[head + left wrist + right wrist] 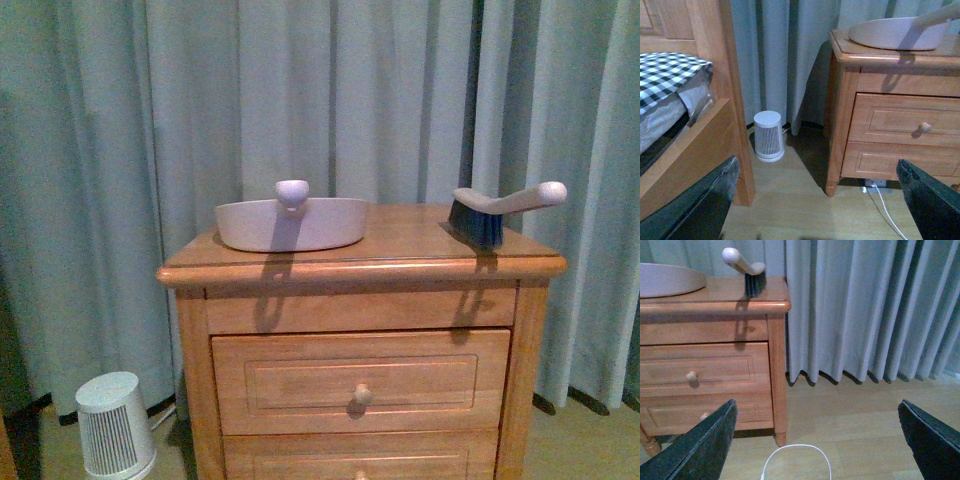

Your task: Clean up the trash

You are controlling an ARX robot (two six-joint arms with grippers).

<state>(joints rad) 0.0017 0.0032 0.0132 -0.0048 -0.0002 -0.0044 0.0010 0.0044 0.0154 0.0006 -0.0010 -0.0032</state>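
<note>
My right gripper grabs the brush by its beige handle (536, 197) next, since it juts into open air while the dark bristles rest on the nightstand (360, 262).
The crumpled white wad of trash shows in no view. A beige dustpan (290, 223) lies on the left of the wooden nightstand (360, 262), handle knob toward me; it also shows in the left wrist view (900, 34) and the right wrist view (667, 281). A hand brush (495, 212) with dark bristles and beige handle stands on the nightstand's right, also in the right wrist view (747, 271). My left gripper (817, 200) is open and empty, in the air in front of the nightstand's left side, at about the height of its top. My right gripper (817, 440) is open and empty, in the air in front of the nightstand's right side, at about the height of its top.
A small white ribbed device (113, 425) stands on the floor left of the nightstand, also in the left wrist view (768, 136). A wooden bed frame (715, 120) with a checked sheet on the mattress (665, 75) is beside it. White cable (795, 460) lies on the floor. Curtains (320, 100) hang behind.
</note>
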